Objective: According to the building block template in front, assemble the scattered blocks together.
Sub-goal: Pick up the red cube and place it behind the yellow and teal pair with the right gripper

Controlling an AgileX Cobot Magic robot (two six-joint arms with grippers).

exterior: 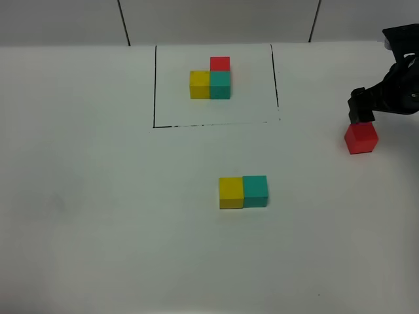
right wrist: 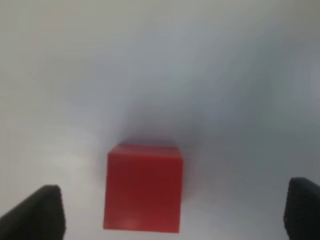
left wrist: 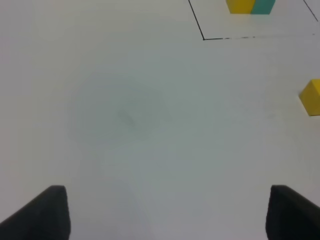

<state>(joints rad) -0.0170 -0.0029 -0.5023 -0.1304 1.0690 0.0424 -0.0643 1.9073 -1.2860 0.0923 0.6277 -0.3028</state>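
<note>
The robot needs to set the red block against the teal block [exterior: 255, 191] like the template, so its right gripper should next grab the red block by its opposite sides.
The building block template [exterior: 211, 80] is a yellow, teal and red cluster at the back of the table, inside a thin black line [exterior: 154, 85]. Two of the scattered blocks touch side by side mid-table: yellow [exterior: 230, 192] on the left, teal [exterior: 255, 190] on the right. The red block [exterior: 361, 137] lies alone at the right. My right gripper [exterior: 363, 114] hovers just behind and over it, open. In the right wrist view the red block [right wrist: 143, 189] sits between the spread fingers [right wrist: 42, 212], touching neither. My left gripper [left wrist: 167, 212] is open over bare table, outside the exterior high view.
The tabletop is plain white with a tiled wall [exterior: 216, 19] behind. In the left wrist view the frame's corner [left wrist: 204, 38], the template's yellow and teal cubes [left wrist: 250, 5] and the loose yellow block [left wrist: 311, 97] show far ahead.
</note>
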